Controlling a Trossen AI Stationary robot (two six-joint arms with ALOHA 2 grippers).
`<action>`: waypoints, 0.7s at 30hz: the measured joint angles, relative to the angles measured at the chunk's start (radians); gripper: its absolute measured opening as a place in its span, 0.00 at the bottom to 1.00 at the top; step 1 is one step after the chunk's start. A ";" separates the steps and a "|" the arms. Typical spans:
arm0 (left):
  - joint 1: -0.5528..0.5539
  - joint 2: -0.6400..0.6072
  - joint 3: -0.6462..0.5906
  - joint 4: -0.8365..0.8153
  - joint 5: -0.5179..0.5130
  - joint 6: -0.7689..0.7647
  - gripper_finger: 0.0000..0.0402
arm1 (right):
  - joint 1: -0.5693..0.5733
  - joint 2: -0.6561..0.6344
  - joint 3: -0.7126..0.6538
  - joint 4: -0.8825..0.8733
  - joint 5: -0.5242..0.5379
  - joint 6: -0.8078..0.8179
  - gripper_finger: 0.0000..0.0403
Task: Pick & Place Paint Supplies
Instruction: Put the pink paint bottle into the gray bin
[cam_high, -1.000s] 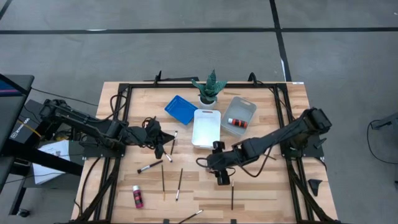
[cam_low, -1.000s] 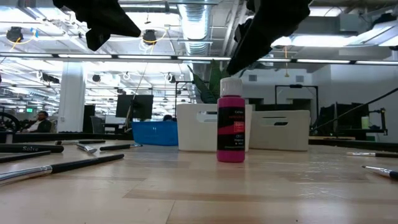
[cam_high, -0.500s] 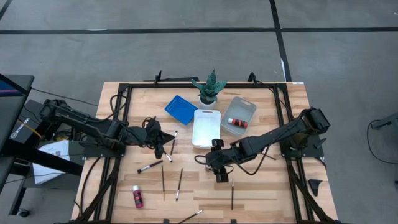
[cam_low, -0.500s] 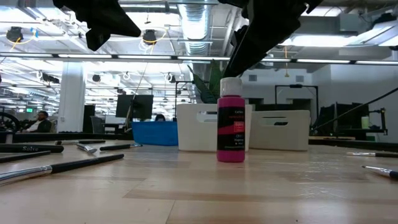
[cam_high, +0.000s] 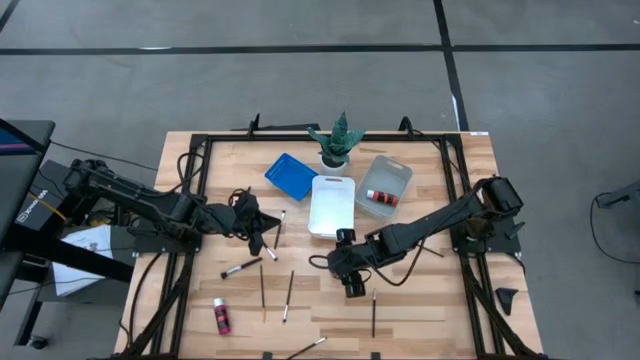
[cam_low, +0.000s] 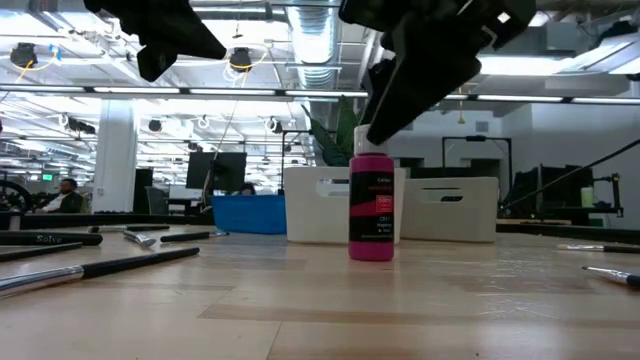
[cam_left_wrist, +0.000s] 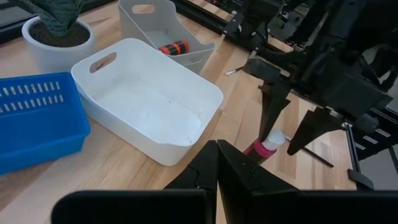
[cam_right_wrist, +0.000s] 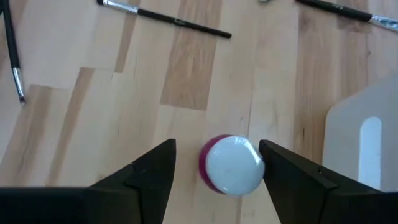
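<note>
My right gripper has its fingers on either side of the bottle's white cap (cam_right_wrist: 235, 165). It needs to close now, as that would hold the cap.
A pink bottle with a white cap (cam_right_wrist: 232, 165) stands upright on its base on the wood, also seen in the low view (cam_low: 371, 210) and the left wrist view (cam_left_wrist: 266, 145). My right gripper (cam_right_wrist: 216, 150) is open and hangs right over it, one finger on each side of the cap, with a gap showing on one side. My left gripper (cam_high: 255, 228) is shut and hovers over the table's left half beside a brush (cam_high: 278, 229). A second pink bottle (cam_high: 221, 316) sits near the front left. Several brushes (cam_high: 262, 290) lie flat on the wood.
A white tray (cam_high: 332, 205), a blue tray (cam_high: 291, 175) and a grey tray (cam_high: 392, 173) holding a red bottle (cam_high: 380, 197) sit toward the far side, with a potted plant (cam_high: 337, 140) behind them. A black frame (cam_high: 200, 190) runs around the table's edges.
My right gripper has come down and shifted slightly toward the table's left, so its fingers now straddle the upright bottle's cap. The bottle has stayed in place.
</note>
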 joint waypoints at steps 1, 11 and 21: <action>0.000 0.000 0.000 0.002 0.000 0.000 0.00 | -0.002 -0.001 0.000 0.002 0.000 0.004 0.55; 0.001 0.000 0.000 0.000 0.000 0.000 0.00 | -0.017 0.003 0.000 -0.007 -0.001 0.006 0.36; 0.001 0.000 0.000 0.000 0.000 0.006 0.00 | -0.039 -0.007 0.064 -0.153 0.033 0.056 0.28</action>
